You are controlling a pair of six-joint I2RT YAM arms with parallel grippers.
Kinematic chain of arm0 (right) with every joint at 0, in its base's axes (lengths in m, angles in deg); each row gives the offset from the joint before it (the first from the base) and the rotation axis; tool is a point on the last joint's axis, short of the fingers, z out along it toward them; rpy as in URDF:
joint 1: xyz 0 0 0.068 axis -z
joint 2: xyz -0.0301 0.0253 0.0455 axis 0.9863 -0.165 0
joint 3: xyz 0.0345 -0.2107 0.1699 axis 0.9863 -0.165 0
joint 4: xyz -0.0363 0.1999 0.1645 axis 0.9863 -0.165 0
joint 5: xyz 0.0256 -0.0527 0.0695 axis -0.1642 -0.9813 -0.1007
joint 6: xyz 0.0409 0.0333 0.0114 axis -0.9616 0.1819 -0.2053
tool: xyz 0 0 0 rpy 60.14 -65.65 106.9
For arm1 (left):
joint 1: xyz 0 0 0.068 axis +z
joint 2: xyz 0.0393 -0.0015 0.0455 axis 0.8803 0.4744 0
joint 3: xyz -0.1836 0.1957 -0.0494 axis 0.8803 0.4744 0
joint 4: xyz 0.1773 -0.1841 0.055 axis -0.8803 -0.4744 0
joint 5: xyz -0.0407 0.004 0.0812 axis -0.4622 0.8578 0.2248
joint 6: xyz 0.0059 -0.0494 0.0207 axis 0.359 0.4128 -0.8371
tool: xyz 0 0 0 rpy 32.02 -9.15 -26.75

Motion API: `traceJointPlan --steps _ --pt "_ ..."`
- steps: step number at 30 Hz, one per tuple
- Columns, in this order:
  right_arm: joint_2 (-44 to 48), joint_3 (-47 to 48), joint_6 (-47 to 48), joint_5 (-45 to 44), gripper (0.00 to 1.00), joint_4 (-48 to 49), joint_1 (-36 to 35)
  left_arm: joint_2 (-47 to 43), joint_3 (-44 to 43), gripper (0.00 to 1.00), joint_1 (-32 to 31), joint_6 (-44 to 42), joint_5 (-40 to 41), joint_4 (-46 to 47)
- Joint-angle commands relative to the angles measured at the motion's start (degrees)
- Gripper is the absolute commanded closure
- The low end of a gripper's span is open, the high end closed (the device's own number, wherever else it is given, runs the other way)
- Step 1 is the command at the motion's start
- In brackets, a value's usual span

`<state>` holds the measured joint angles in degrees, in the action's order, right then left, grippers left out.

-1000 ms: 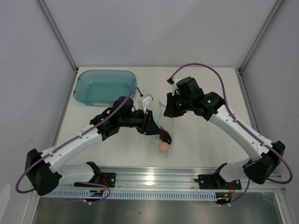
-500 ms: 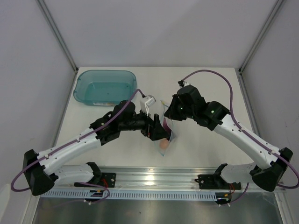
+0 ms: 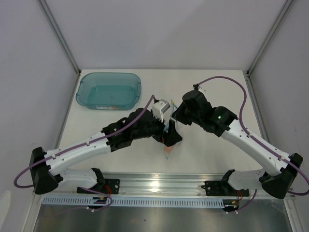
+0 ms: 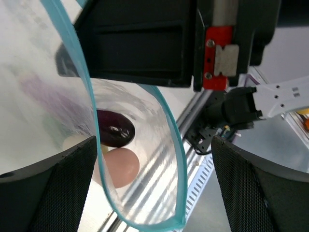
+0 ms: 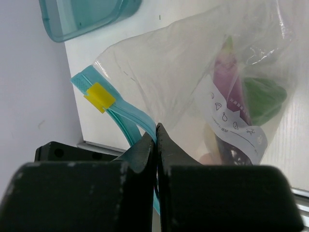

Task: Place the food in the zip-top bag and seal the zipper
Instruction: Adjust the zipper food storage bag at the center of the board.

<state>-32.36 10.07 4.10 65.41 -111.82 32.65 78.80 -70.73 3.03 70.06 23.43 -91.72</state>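
Note:
The bag's opening is to be sealed, so the left gripper will next grab both of its light-blue zipper edges, away from the yellow slider tab (image 5: 99, 95), and pinch them together.
The clear zip-top bag (image 5: 169, 63) hangs from my right gripper (image 5: 157, 131), which is shut on its light-blue zipper (image 5: 130, 113) close to a yellow slider tab (image 5: 99, 95). Through the plastic I see the purple eggplant (image 5: 228, 87) and the green pepper (image 5: 263, 99). My left gripper (image 4: 154, 193) is wide open, its fingers (image 4: 48, 188) on either side of the bag's gaping mouth without touching it. Down inside lie the eggplant (image 4: 113, 128), a pinkish ball (image 4: 120, 164) and a cream ball (image 4: 77, 142). From above, both grippers (image 3: 171, 137) (image 3: 175, 120) meet over the bag (image 3: 168, 148).
A teal translucent tub (image 3: 108, 90) stands at the back left of the white table (image 3: 212, 87). The aluminium rail (image 3: 159, 181) with the arm bases runs along the near edge, just in front of the bag.
My left gripper has opened wide and moved right, over the bag's mouth. The right gripper, still shut on the zipper, has stayed nearly in place.

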Motion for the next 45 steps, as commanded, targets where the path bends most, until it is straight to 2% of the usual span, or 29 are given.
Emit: traceJointPlan --steps 1,8,11,15,16,17,19,20,23,27,31,33,35,36,38,40,42,43,44,45 --pt "1.9 -0.4 -5.6 -3.8 1.0 0.0 -0.8 1.1 -3.9 0.01 -1.5 0.1 10.1 -2.6" --pt "1.3 -0.8 -12.5 -6.2 1.0 -2.8 -1.5 2.9 -4.3 0.01 -4.9 4.3 20.4 -3.5" --pt "1.5 -1.2 -13.8 -6.7 1.0 -2.8 -2.0 4.0 -4.6 0.05 -6.3 5.2 23.5 -4.0" --pt "2.3 -1.2 -14.1 -8.3 1.0 -3.2 -2.2 5.8 -5.0 0.16 -6.5 5.7 24.4 -5.0" --pt "2.5 -1.4 -14.0 -8.4 1.0 -3.2 -2.2 6.0 -4.7 0.21 -6.5 5.6 24.2 -4.9" --pt "3.0 -1.6 -13.9 -8.6 1.0 -2.9 -2.2 6.1 -4.7 0.34 -6.5 5.6 23.9 -5.0" --pt "3.1 -1.6 -13.2 -8.6 0.98 -2.8 -2.2 5.9 -4.2 0.51 -6.5 5.5 23.4 -4.6" --pt "3.2 -1.7 -12.7 -8.4 0.93 -2.5 -2.2 5.7 -3.9 0.65 -6.5 5.5 23.4 -4.5" --pt "3.1 -1.8 -10.2 -7.7 0.77 -2.5 -2.2 4.9 -3.6 0.82 -6.5 4.9 23.7 -5.3" --pt "3.8 -2.2 -4.8 -8.0 0.71 -2.9 -2.0 2.3 -2.2 0.97 -6.1 3.6 24.2 -6.3" --pt "8.6 -3.8 4.3 -7.4 0.41 -0.5 -1.3 0.1 -0.7 1.0 -3.4 3.4 19.6 -6.8" --pt "10.6 -4.8 11.6 -5.1 0.31 1.6 -0.6 -0.9 0.2 0.99 -1.9 3.0 17.5 -7.1" --pt "13.7 -5.0 15.0 -4.8 0.24 1.5 0.9 -1.7 0.8 0.99 -1.2 2.5 14.7 -6.5" --pt "14.6 -5.6 20.3 -1.7 0.2 2.5 1.6 -2.4 1.2 1.0 -0.3 1.6 13.3 -6.2" --pt "16.8 -6.0 25.0 2.4 0.1 3.8 4.3 -2.9 1.2 0.99 0.6 0.5 8.7 -5.8" --pt "17.2 -5.8 30.6 9.2 0.04 3.7 6.8 -3.3 1.1 0.99 1.9 -0.8 5.1 -5.6" --pt "16.9 -5.8 34.6 16.0 0.04 4.0 10.2 -3.7 1.2 0.99 3.6 -2.2 -1.8 -4.7" --pt "16.8 -6.2 38.2 20.8 0.04 4.7 10.9 -3.8 1.6 0.99 4.3 -3.1 -5.4 -3.5" --pt "16.5 -6.8 39.5 22.1 0.06 5.2 11.5 -3.9 2.4 0.99 5.0 -3.8 -13.1 -2.5" --pt "16.4 -7.5 40.7 23.0 0.07 5.6 11.5 -3.9 2.7 0.99 6.3 -4.7 -16.3 -1.6"
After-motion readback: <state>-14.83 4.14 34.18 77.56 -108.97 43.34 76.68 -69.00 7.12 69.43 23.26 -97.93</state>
